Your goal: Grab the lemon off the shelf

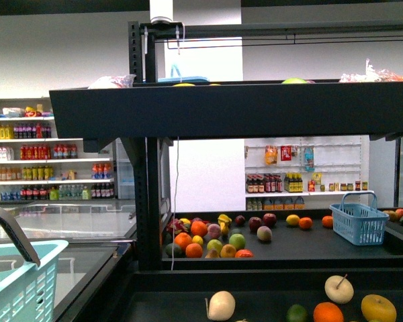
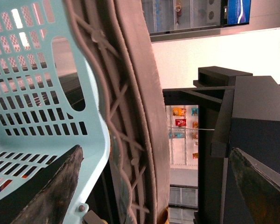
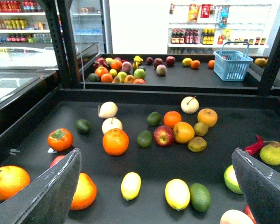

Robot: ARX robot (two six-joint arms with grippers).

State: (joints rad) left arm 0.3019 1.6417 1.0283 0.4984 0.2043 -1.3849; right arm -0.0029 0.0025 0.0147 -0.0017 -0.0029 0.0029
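The robot's left gripper should grab the basket by its narrow grey handle (image 1: 13,232) next, because the basket's slotted body is far wider than the gripper's open fingers.
In the right wrist view, two yellow lemons lie on the lower tray of the black shelf (image 3: 233,126). The fatter lemon (image 3: 177,193) lies next to a green avocado (image 3: 200,197), and the slimmer lemon (image 3: 130,185) lies to its side. My right gripper (image 3: 156,155) hovers above them, open and empty, with both lemons between its wide fingers. My left gripper (image 2: 155,148) is open at the light teal basket (image 2: 42,93), whose grey handle (image 2: 140,116) runs between the fingers. Neither arm shows in the front view, where the shelf (image 1: 221,111) fills the middle.
Oranges (image 3: 115,141), an apple (image 3: 164,135), pears and limes lie scattered around the lemons. A blue basket (image 1: 359,218) and a fruit pile (image 1: 208,238) sit on the far tray. Black upright posts (image 1: 148,194) flank the trays. A glass freezer (image 1: 67,225) is at the left.
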